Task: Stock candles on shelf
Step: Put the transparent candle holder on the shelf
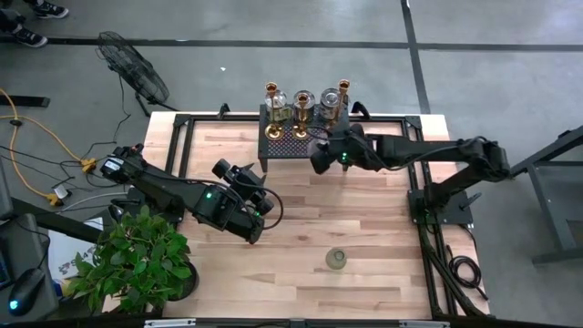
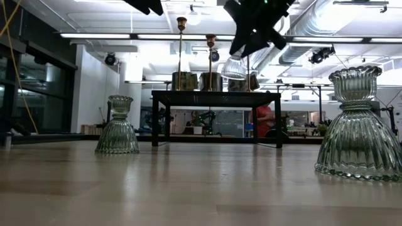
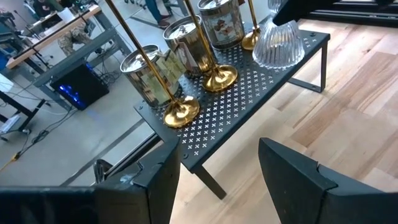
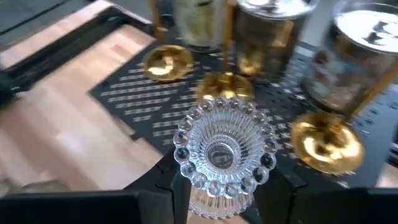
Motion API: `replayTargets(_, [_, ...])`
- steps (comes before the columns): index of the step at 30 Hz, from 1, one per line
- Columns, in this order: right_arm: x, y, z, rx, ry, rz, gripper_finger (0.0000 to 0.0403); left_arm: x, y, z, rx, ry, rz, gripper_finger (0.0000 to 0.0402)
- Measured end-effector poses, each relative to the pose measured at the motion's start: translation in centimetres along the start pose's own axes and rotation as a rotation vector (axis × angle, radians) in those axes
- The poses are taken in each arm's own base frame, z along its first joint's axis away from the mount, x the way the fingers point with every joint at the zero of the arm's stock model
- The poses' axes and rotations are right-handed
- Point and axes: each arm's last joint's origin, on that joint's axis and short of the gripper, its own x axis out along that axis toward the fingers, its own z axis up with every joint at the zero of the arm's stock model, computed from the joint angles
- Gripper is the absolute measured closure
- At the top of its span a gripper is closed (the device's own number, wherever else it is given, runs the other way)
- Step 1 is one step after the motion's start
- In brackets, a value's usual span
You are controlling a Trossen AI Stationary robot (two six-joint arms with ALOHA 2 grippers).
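My right gripper lowers the holder first from here, since the glass holder [image 4: 221,152] hangs above the black mesh shelf [image 4: 152,106] and would drop if I opened now.
The black mesh shelf [image 1: 296,146] stands at the table's far edge and carries brass candlesticks [image 3: 180,112] and jar candles [image 3: 219,22]. My right gripper [image 1: 321,157] is shut on a clear ribbed glass candle holder [image 4: 221,149], held over the shelf's right end [image 3: 292,43]. My left gripper [image 3: 217,186] hovers open and empty left of centre [image 1: 260,223], pointing toward the shelf. Two more glass holders stand on their wide bases on the table: one near the front [image 1: 336,260], another farther back on the left [image 2: 117,125]. My right gripper pinches the glass holder between its two fingers [image 4: 273,186] on opposite sides of the ribbed body [image 4: 214,199], below the beaded top rim. The fingers slant down from the table's right. The holder hangs clear above the shelf's mesh [image 2: 233,68], slightly tilted, wide base down.
A potted plant [image 1: 137,260] stands at the table's near left corner. Black frame rails [image 1: 428,228] run along the table's edges. A fan [image 1: 132,68] and cables lie on the floor beyond the left side. Bare wood lies mid-table [image 1: 364,219].
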Motion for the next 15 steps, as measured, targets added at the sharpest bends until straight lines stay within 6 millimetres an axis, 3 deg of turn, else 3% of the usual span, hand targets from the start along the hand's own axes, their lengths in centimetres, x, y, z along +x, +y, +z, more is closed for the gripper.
replayTargets(15, [2.6, -1.1, -0.7, 0.066, 0.044, -0.158, 0.028, 0.0, 0.0, 0.0, 0.001, 0.008, -0.005, 0.0192])
